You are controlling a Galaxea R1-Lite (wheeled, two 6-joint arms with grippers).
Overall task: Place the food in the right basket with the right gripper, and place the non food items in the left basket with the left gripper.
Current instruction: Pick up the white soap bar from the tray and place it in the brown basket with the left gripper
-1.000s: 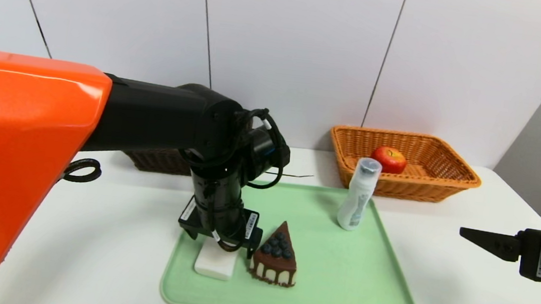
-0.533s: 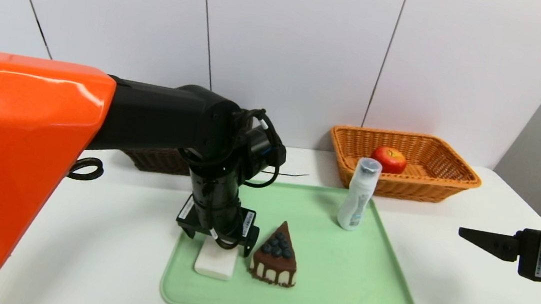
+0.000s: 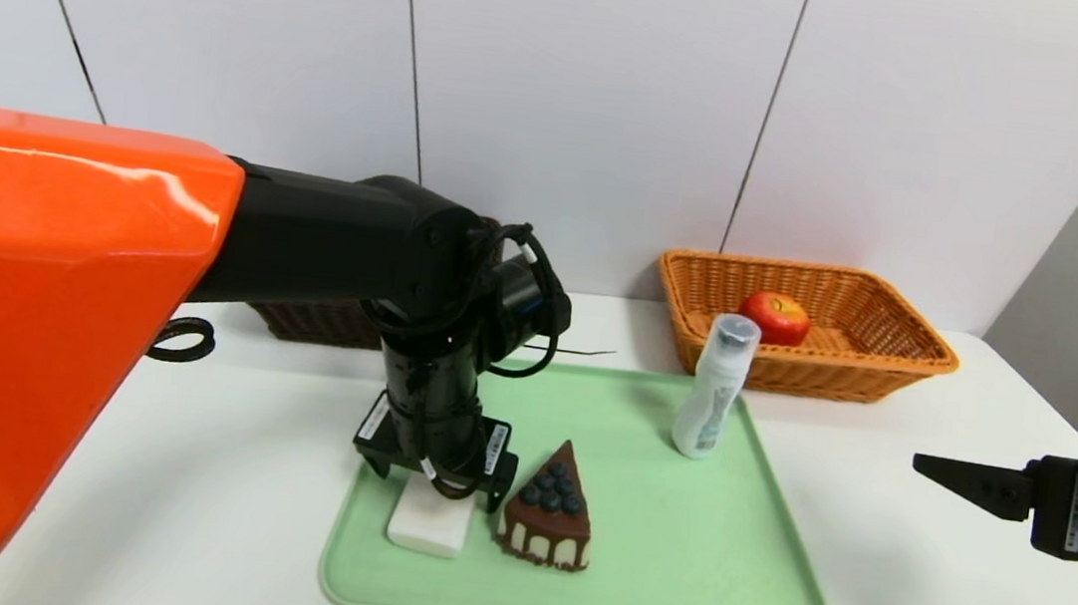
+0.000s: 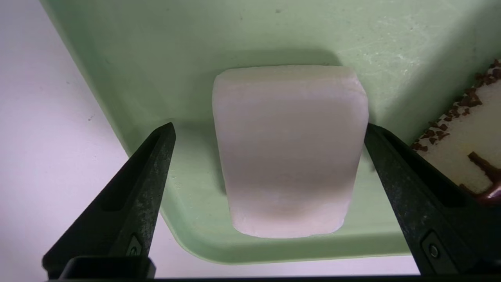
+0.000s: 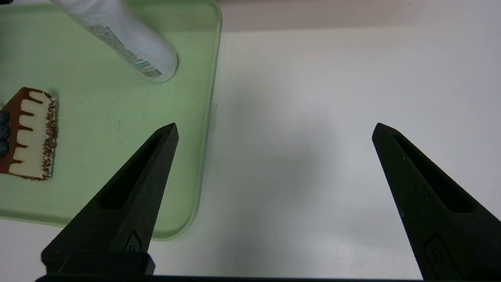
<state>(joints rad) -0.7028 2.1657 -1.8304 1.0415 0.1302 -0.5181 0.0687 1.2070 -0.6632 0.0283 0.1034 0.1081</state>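
My left gripper picks up the soap bar (image 3: 427, 528) by its long sides next, for the dark brown basket (image 3: 316, 323) of non-food items.
The white soap bar (image 3: 427, 528) lies in the near left corner of the green tray (image 3: 690, 579). My left gripper (image 3: 432, 492) points down over it, open. In the left wrist view the soap (image 4: 289, 156) sits between the fingers of the left gripper (image 4: 270, 126); one finger is close to its edge and the other stands apart. The cake slice (image 3: 548, 522) is just beside the soap. A white tube bottle (image 3: 715, 386) stands at the tray's far right. The apple (image 3: 775, 317) lies in the orange-tan right basket (image 3: 893, 365). My right gripper (image 3: 932, 469) hovers open, right of the tray.
The dark brown left basket (image 3: 317, 321) sits behind my left arm, mostly hidden. From the right wrist, the tray's edge (image 5: 203, 117), cake slice (image 5: 27, 133) and bottle (image 5: 125, 43) show beyond the open right gripper (image 5: 274, 127). Bare white table (image 3: 918, 603) lies beneath it.
My left arm has shifted slightly, and its gripper stays over the soap. The right arm has barely moved.
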